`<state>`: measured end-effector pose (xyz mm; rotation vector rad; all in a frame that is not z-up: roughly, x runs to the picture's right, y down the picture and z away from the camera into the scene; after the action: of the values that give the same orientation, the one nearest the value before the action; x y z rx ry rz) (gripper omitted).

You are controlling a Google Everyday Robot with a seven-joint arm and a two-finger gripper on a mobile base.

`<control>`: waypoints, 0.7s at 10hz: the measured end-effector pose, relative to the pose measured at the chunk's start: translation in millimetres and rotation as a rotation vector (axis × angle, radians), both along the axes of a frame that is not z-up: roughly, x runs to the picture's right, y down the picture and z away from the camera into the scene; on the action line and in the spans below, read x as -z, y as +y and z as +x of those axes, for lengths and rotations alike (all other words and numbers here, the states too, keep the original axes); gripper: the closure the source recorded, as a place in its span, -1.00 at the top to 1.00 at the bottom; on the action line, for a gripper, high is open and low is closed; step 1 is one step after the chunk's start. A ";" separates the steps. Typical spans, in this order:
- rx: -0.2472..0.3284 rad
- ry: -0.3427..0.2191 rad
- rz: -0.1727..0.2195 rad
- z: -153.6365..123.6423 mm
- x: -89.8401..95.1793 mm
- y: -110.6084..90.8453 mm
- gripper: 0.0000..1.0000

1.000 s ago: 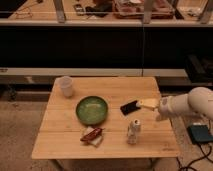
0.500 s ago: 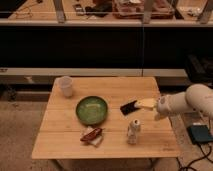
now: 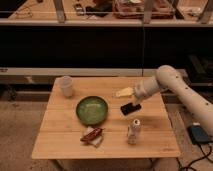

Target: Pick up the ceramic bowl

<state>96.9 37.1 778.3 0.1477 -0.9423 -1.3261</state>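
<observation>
I need to grab the green ceramic bowl by its darker rim (image 3: pixel 107 107) next. Then I can pick up the bowl.
The ceramic bowl (image 3: pixel 92 109) is a round, shallow green bowl with a darker rim, sitting left of centre on the wooden table (image 3: pixel 60 142). It is empty. My gripper (image 3: pixel 127 100) hangs over the table just to the right of the bowl, apart from it, at the end of the white arm (image 3: pixel 170 80) that reaches in from the right. Its pale fingers (image 3: pixel 129 107) stand spread apart. The gripper is open with nothing between its fingers.
A small white cup (image 3: pixel 66 86) stands at the table's back left corner. A red-brown snack packet (image 3: pixel 92 135) lies in front of the bowl. A small pale can (image 3: pixel 133 131) stands at the front right. A dark counter runs behind the table.
The arm's elbow has risen and swung left, nearer the table. The gripper has moved closer to the bowl, still open.
</observation>
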 end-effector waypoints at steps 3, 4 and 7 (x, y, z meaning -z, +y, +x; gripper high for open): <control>0.106 -0.044 0.082 -41.9 -31.5 -30.3 0.60; 0.133 -0.040 0.107 -48.6 -41.5 -34.7 0.60; 0.132 -0.035 0.109 -45.9 -42.4 -34.8 0.60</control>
<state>51.0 2.2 820.7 0.1960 -0.9225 -1.5016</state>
